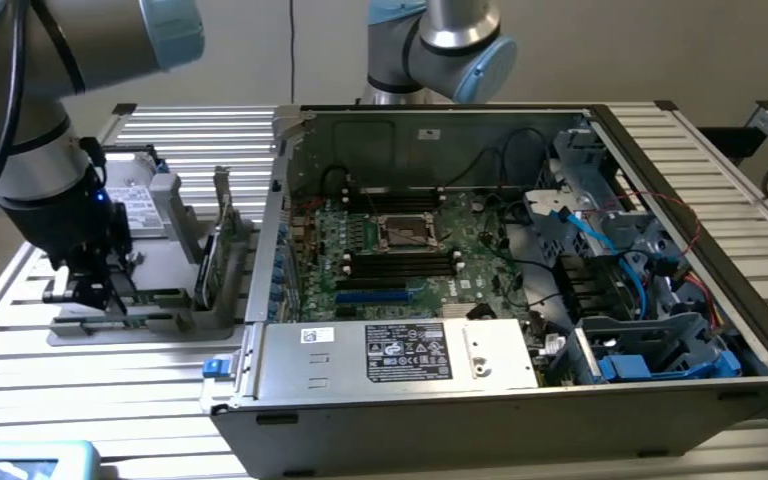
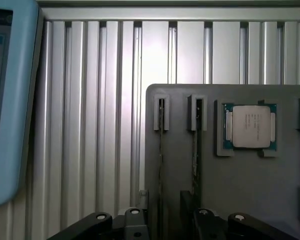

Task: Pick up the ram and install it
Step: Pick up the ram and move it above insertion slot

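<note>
I will next grab the ram by its exposed middle (image 2: 160, 175) with my gripper to install it, since it stands on edge with its ends sunk in the holder's slots.
Two thin ram sticks stand edge-on in slots of the grey holder (image 2: 180, 180); one ram (image 2: 161, 150) lies in line with the gap between my fingers, the other (image 2: 195, 150) runs beside it. My gripper (image 2: 165, 220) hangs open just above them, touching neither, with nothing held. In the exterior view the gripper (image 1: 95, 298) hovers low over the holder (image 1: 157, 325) at the exterior view's left, beside the open computer case (image 1: 491, 400). The motherboard (image 1: 411, 235) shows black memory slots (image 1: 400, 263).
A processor chip (image 2: 250, 127) sits in a pocket of the holder. A tall expansion card (image 1: 213, 250) and a silver drive (image 1: 131, 200) stand on the holder. A light-blue device (image 2: 10, 100) lies on the slatted table. A second arm (image 1: 431, 45) stands behind the case.
</note>
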`<action>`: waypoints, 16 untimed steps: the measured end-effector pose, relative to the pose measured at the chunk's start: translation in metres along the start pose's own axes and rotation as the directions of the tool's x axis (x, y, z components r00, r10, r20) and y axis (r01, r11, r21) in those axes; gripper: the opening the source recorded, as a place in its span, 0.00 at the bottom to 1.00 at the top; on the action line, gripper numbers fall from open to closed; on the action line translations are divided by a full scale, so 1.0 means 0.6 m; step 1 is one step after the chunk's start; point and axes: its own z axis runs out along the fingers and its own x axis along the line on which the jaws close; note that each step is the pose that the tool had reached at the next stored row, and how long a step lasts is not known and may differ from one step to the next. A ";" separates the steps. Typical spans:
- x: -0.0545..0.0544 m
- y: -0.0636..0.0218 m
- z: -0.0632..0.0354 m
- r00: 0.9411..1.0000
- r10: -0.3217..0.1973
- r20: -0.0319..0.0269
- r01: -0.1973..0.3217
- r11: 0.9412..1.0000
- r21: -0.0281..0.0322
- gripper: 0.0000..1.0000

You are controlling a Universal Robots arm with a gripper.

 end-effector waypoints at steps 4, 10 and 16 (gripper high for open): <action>0.001 0.000 0.012 1.000 0.000 0.000 0.000 1.000 0.000 0.38; 0.002 -0.001 0.030 1.000 0.000 0.003 0.000 1.000 0.000 0.38; 0.002 -0.001 0.042 1.000 0.000 0.003 0.000 1.000 0.000 0.38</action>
